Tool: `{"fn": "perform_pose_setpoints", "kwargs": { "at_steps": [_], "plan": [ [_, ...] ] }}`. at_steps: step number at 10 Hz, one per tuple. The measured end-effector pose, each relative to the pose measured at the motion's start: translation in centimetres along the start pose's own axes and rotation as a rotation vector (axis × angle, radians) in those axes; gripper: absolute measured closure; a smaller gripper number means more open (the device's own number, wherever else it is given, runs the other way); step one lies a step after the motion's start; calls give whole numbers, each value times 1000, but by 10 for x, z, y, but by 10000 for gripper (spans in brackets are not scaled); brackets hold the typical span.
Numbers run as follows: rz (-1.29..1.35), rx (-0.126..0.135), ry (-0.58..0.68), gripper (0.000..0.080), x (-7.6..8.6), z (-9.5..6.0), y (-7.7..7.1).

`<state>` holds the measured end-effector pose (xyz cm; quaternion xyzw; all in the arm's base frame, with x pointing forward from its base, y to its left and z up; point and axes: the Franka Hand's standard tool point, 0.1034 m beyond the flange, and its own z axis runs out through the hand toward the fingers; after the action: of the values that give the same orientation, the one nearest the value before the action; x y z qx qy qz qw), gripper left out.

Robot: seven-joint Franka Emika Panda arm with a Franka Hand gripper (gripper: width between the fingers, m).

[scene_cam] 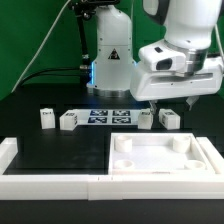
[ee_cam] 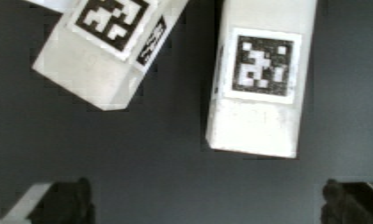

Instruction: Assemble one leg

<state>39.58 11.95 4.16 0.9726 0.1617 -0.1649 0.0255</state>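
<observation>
The straight leg has to be assembled onto the white square panel point(scene_cam: 160, 155), so the robot's gripper needs to grip the leg by its tagged body point(scene_cam: 170, 119) next.
Four small white legs with marker tags lie on the black table. Two are at the exterior view's left point(scene_cam: 46, 118) point(scene_cam: 68, 121). Two more point(scene_cam: 146, 119) point(scene_cam: 170, 119) lie under my gripper point(scene_cam: 170, 104). The wrist view shows that pair close up: one leg point(ee_cam: 257, 75) lies straight and the other leg point(ee_cam: 112, 45) lies tilted beside it. My gripper point(ee_cam: 209, 205) is open and empty, hovering just above them. Its dark fingers point(ee_cam: 58, 200) stand wide apart, touching neither leg. The large white square panel point(scene_cam: 160, 155) with corner sockets lies in front.
The marker board point(scene_cam: 108, 115) lies between the two pairs of legs. A low white wall point(scene_cam: 50, 180) runs along the front and left edges. The robot base point(scene_cam: 110, 60) stands behind, in front of a green backdrop.
</observation>
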Motion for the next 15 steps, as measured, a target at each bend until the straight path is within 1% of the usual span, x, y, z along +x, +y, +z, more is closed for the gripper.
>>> {"fn": "perform_pose_setpoints", "kwargs": {
  "at_steps": [1,3,4,5,7,8,9,10,11,14,15],
  "plan": [
    [-5,-5,-120,151,-6,1,-1],
    [-12,-8,-327,151,-8,2,-4],
    [-18,-10,-404,151,-6,4,-7],
    [-23,-13,-496,151,-12,5,-9],
    [-24,-8,-624,151,-11,13,-10],
    [-23,-7,-613,151,-9,17,-12],
    [-18,-5,-622,151,-11,21,-12],
    [-13,2,-638,151,-14,28,-13],
    [-10,3,-652,151,-16,34,-12],
    [-11,2,-667,151,-20,41,-13],
    [-8,-6,-667,151,-20,41,-16]
  ]
}}
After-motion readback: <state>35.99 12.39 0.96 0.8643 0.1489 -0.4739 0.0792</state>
